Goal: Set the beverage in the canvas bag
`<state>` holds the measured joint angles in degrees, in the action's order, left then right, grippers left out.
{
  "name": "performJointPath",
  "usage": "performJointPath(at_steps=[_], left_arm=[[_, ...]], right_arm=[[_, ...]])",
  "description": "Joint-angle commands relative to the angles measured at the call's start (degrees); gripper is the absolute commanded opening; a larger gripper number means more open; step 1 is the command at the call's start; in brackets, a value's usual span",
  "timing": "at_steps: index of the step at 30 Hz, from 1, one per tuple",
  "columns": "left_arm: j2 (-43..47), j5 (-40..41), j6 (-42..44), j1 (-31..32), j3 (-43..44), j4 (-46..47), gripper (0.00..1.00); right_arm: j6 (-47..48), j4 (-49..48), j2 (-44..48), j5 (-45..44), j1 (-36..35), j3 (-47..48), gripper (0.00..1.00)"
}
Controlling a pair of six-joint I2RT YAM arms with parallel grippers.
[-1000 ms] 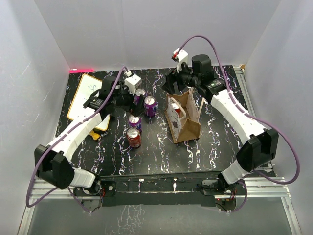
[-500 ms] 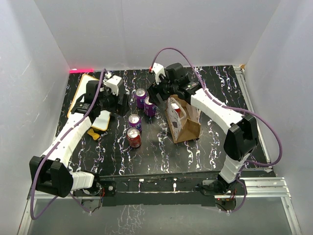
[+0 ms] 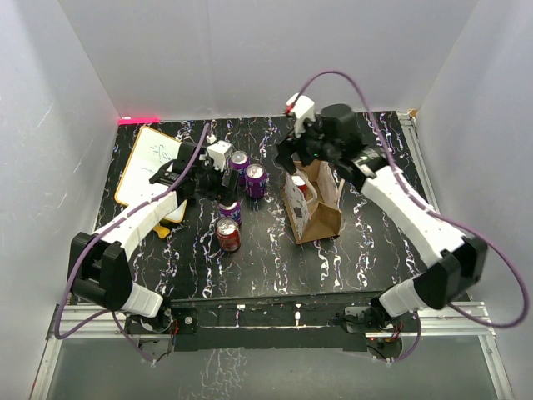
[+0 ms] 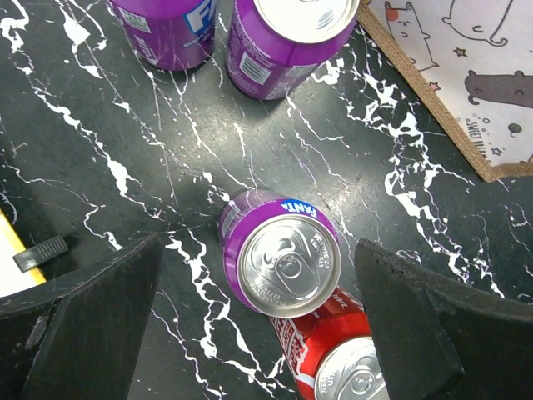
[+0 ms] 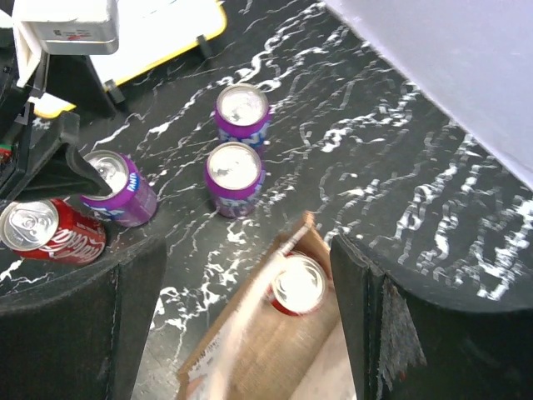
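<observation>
The robot's left gripper needs to grab the Fanta can next by its side near the lid (image 3: pixel 230 213), so the can's base stays free to go into the bag (image 3: pixel 315 212).
The tan canvas bag (image 3: pixel 315 212) stands open right of centre, with a red can (image 3: pixel 301 191) inside. My right gripper (image 3: pixel 293 162) hovers open above its far end. The right wrist view shows the bag (image 5: pixel 250 367) and the can in it (image 5: pixel 298 285) between my open fingers (image 5: pixel 75 325). My left gripper (image 3: pixel 223 190) is open and empty, low over a purple Fanta can (image 3: pixel 231 207). In the left wrist view that can (image 4: pixel 283 260) stands between the spread fingers (image 4: pixel 416 325), touching a red cola can (image 4: pixel 333 358).
Two more purple cans (image 3: pixel 239 162) (image 3: pixel 256 179) stand behind the Fanta can. The red cola can (image 3: pixel 227 234) stands in front of it. A yellow-edged whiteboard (image 3: pixel 154 162) lies at the far left. White walls enclose the black marbled table (image 3: pixel 275 258).
My right gripper swung left over the purple cans, then came back and rose above the bag. My left gripper drew back left, then moved right over the purple Fanta can.
</observation>
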<state>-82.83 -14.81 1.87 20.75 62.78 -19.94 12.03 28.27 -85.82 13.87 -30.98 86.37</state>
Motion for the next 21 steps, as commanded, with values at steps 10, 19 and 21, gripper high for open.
performJointPath(at_steps=[10,19,21], left_arm=[[-2.24,4.0,-1.07,3.99,-0.92,1.06,0.91],[-3.76,4.23,-1.71,4.71,-1.87,1.4,0.74],[-4.11,4.1,-1.69,4.78,-1.9,1.44,0.7]], right_arm=[[-3.5,-5.68,13.69,13.72,20.35,-7.59,0.82],[-3.07,-6.08,17.49,13.53,24.6,-13.11,0.83],[-3.15,-6.42,17.88,13.52,25.03,-14.06,0.83]])
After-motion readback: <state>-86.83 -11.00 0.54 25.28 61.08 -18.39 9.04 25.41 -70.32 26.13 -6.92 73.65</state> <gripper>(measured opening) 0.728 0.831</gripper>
